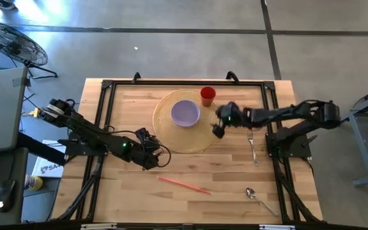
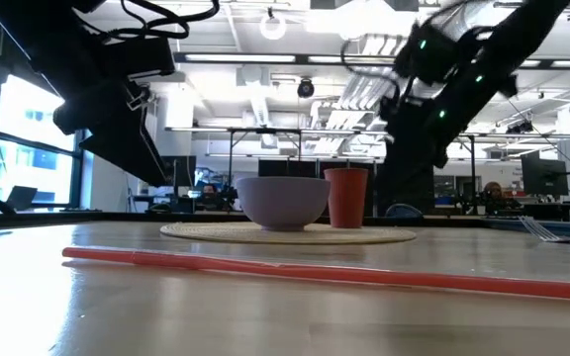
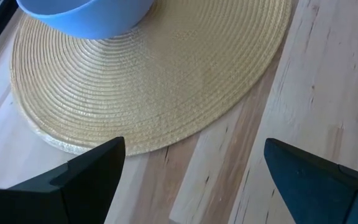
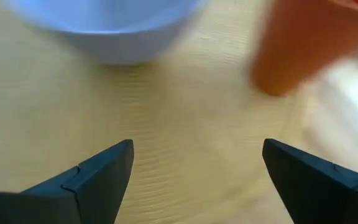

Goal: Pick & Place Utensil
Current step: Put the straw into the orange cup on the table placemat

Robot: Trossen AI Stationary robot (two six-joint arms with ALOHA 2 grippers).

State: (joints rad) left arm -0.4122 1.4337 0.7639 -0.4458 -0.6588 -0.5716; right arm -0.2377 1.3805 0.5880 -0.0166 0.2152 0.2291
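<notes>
My right gripper grabs the red straw by its middle (image 1: 184, 186) next, leaving the straw's end free to enter the red cup (image 1: 207, 96).
A silver fork (image 1: 253, 145) lies flat on the wood at the table's right side, and a silver spoon (image 1: 258, 198) lies near the right near corner. A thin red straw (image 1: 184, 184) (image 2: 315, 267) lies flat near the near edge. A lilac bowl (image 1: 185, 113) (image 2: 283, 201) and a red cup (image 1: 207, 96) (image 2: 345, 197) stand on a round woven mat (image 1: 183, 124). My right gripper (image 1: 218, 130) (image 4: 194, 177) is open and empty above the mat's right edge, left of the fork. My left gripper (image 1: 151, 152) (image 3: 191, 180) is open and empty over the wood near the mat's near-left rim.
A black frame (image 1: 110, 84) runs round the tabletop's edges. Bare wood lies between the mat and the straw and along the near edge.
</notes>
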